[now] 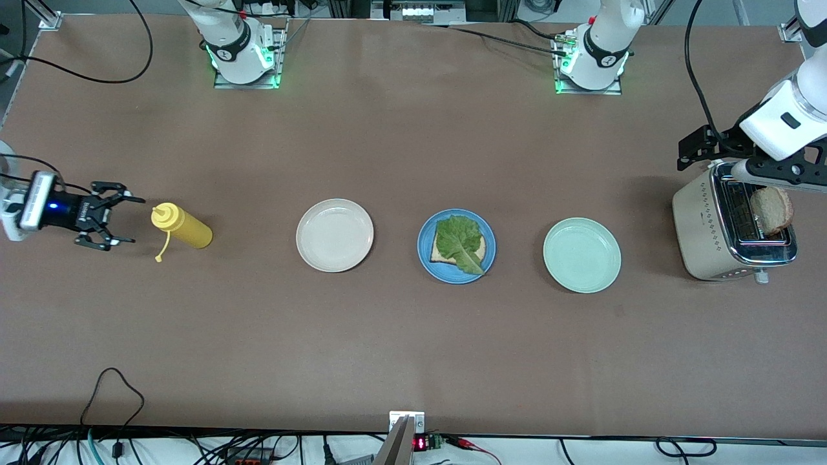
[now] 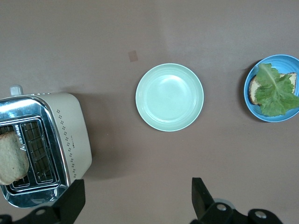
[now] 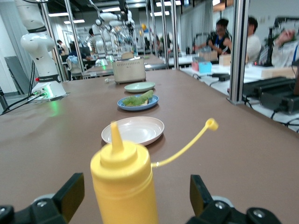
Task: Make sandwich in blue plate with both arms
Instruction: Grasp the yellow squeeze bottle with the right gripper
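Observation:
I need to pick up the yellow squeeze bottle by its round body [image 1: 190,229] with my right gripper next, to put sauce on the sandwich in the blue plate [image 1: 426,258].
The blue plate [image 1: 426,258] lies mid-table and holds one bread slice [image 1: 444,256] with a green lettuce leaf [image 1: 460,242] on top. It also shows in the left wrist view [image 2: 265,115] and the right wrist view [image 3: 138,107]. A second bread slice [image 1: 772,210] stands in a slot of the beige toaster [image 1: 701,226] at the left arm's end. My left gripper [image 1: 775,173] hangs open and empty over the toaster; its own view [image 2: 135,205] shows bare table between its fingers. My right gripper [image 1: 132,219] is open, low at the right arm's end, just short of a yellow squeeze bottle [image 1: 183,226].
An off-white plate [image 1: 334,234] lies between the bottle and the blue plate. A mint-green plate [image 1: 581,254] lies between the blue plate and the toaster. The bottle's cap [image 1: 158,257] dangles on its strap. The bottle [image 3: 124,186] stands upright close to the right wrist camera.

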You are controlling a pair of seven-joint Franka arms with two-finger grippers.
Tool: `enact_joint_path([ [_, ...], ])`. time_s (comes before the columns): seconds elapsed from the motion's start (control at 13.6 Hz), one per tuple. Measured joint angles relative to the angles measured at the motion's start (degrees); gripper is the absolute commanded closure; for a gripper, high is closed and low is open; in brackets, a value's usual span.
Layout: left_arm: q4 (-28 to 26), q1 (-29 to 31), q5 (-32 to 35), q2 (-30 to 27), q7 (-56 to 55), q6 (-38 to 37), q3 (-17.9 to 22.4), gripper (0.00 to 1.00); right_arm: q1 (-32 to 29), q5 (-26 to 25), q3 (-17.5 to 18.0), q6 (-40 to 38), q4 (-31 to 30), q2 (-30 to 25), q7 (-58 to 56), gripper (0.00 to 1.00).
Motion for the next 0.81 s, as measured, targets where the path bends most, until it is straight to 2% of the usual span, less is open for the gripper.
enact_joint_path([
  [0.52,0.0,0.0,0.0,0.0,-0.04,-0.33,0.01,0.0,-0.07,1.09,0.66,-0.55,0.94,8.05,-11.96,0.0],
  [0.81,0.11,0.0,0.0,-0.04,-0.05,-0.43,0.01,0.0,0.17,1.11,1.29,-1.97,1.57,9.03,-13.38,0.0],
])
